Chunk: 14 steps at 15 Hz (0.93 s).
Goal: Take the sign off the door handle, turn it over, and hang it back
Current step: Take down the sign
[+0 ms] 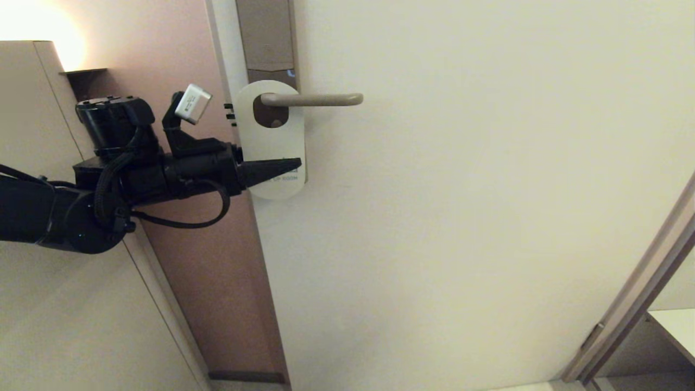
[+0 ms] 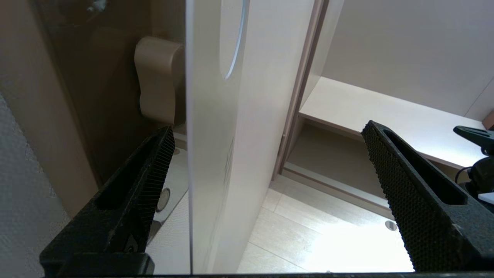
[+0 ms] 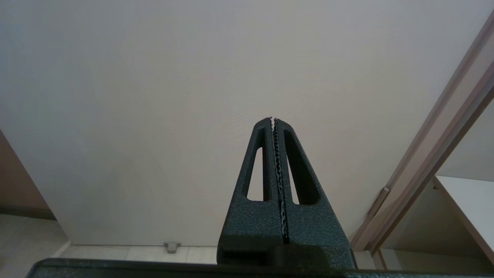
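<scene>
I need to close my left gripper on the sign now. Its fingers are on either side of the sign's lower part (image 1: 273,151), with one behind by the lock plate.
The sign (image 1: 271,141) hangs by its oval hole on the door handle (image 1: 320,99), white face outward. My left gripper (image 1: 288,163) reaches in from the left at the sign's lower part, one black finger crossing in front of it. In the left wrist view the left gripper (image 2: 269,128) stands wide open: only the sign (image 2: 216,154) lies between the fingers, closer to the one behind it, and neither finger touches the sign. My right gripper (image 3: 273,119) is shut and empty, pointing at the bare door face; the head view does not show it.
A brownish lock plate (image 1: 266,38) rises above the handle. A cabinet (image 1: 32,108) stands on the left behind my left arm. The door frame (image 1: 635,288) and a white shelf (image 1: 676,326) are at the lower right. The lock's thumb-turn (image 2: 158,77) shows past the sign's edge.
</scene>
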Tool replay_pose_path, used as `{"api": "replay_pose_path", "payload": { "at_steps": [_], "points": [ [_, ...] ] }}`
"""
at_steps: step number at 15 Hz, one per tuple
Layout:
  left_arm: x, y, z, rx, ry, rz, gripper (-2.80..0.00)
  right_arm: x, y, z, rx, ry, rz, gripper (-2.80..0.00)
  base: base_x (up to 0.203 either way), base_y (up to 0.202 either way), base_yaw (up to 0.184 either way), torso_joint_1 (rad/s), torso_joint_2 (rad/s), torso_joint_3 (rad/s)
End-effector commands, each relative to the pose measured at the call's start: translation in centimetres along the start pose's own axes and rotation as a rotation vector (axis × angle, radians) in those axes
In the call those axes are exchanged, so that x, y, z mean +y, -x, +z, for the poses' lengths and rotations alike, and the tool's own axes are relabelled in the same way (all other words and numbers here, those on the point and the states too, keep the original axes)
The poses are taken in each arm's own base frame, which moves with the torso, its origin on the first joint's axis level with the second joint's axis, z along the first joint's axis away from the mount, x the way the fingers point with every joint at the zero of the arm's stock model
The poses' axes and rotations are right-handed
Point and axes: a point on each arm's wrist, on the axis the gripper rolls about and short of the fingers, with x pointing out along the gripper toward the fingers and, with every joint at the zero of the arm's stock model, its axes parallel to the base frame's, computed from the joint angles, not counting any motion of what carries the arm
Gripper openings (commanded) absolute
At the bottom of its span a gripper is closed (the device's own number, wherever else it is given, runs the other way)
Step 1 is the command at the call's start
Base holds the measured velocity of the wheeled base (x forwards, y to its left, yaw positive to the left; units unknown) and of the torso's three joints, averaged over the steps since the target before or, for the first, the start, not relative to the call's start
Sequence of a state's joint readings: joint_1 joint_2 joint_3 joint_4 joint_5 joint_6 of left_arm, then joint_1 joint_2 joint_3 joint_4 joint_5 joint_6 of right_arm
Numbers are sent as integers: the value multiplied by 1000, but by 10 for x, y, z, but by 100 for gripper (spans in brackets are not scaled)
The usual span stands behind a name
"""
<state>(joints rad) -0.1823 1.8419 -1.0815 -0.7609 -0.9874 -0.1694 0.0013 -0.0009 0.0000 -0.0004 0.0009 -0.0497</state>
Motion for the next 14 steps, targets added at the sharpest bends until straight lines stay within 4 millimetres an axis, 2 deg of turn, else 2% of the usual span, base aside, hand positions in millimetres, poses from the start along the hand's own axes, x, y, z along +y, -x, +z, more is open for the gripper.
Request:
{"api": "replay_pose_path", "payload": {
  "at_steps": [1, 5, 6, 7, 14],
  "points": [
    [-2, 1, 3, -7, -11, -7, 0, 0, 0, 0, 0, 1, 1, -280, 0, 0, 0, 0, 0, 0],
    [-2, 1, 4, -9, -16, -7, 0, 0, 0, 0, 1, 1, 1, -280, 0, 0, 0, 0, 0, 0],
    [-2, 1, 4, -9, -16, -7, -119, 0, 0, 0, 0, 1, 1, -280, 0, 0, 0, 0, 0, 0],
    [-2, 0, 4, -9, -15, -7, -280, 0, 0, 0, 0, 1, 1, -280, 0, 0, 0, 0, 0, 0],
    [-2, 1, 5, -11, -17, -7, -280, 0, 0, 0, 0, 1, 1, -280, 0, 0, 0, 0, 0, 0]
  ]
}}
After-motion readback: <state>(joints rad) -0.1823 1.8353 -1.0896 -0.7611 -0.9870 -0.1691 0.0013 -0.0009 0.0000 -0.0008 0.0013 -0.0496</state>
